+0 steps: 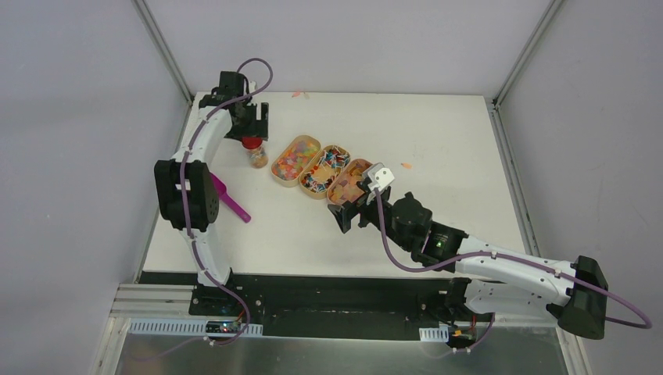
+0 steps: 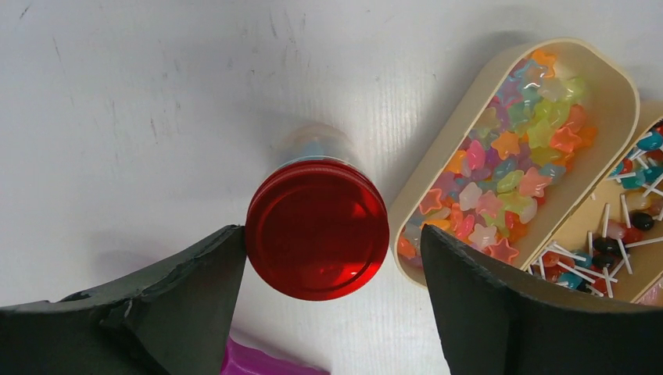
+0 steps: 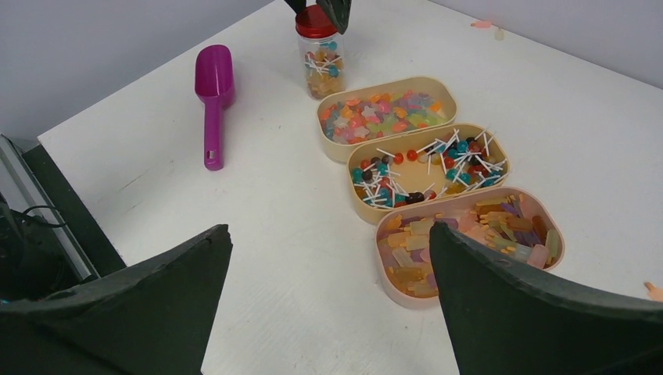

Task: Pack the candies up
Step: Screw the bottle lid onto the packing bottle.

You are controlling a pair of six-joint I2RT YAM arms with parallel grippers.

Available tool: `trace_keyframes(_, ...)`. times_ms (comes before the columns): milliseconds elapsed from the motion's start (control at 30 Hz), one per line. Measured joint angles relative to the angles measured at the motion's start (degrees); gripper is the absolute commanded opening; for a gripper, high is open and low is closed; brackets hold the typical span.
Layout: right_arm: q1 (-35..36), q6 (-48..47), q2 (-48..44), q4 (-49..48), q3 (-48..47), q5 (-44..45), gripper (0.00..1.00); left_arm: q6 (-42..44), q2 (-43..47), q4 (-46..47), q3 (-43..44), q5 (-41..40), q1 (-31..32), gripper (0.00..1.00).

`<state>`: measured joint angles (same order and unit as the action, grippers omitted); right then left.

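The lid lies between my left gripper's fingers, one at the lid's rim and the other beside the lid's rim, so it is now time to close on it.
A clear jar [image 3: 317,58] with a red lid [image 2: 317,230] stands upright and holds mixed candies. My left gripper [image 2: 332,234] hangs open over the lid; its left finger touches the lid's rim and its right finger stands apart. Three oval trays hold more candies: bright star bits [image 2: 508,156], lollipops on white sticks [image 3: 426,164], and translucent orange-yellow gummies [image 3: 469,234]. My right gripper [image 3: 328,234] is open and holds nothing, high over the table just in front of the gummy tray [image 1: 349,181].
A magenta scoop [image 1: 232,201] lies left of the trays, beside the left arm. Stray candies lie on the table at the back [image 1: 297,94] and right of the trays [image 1: 406,166]. Grey walls stand close on the left, back and right.
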<state>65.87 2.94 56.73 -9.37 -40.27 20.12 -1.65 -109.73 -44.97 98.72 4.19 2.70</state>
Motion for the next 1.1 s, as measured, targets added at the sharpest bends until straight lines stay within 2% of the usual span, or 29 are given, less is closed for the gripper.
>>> trace_keyframes(533, -0.07, 0.0, 0.52, -0.76, 0.0, -0.11, 1.0, 2.38, 0.04, -0.07, -0.9, -2.8, 1.11, 0.89)
trace_keyframes(800, -0.26, 0.02, 2.01, -1.11, 0.0, -0.76, 1.0, 2.54, 0.04, -0.11, -0.87, -4.68, 1.79, 0.81)
trace_keyframes(1100, -0.39, 0.04, 1.92, -1.14, 0.0, -0.96, 1.0, 3.26, 0.04, -0.11, -0.87, -5.4, 1.88, 0.65)
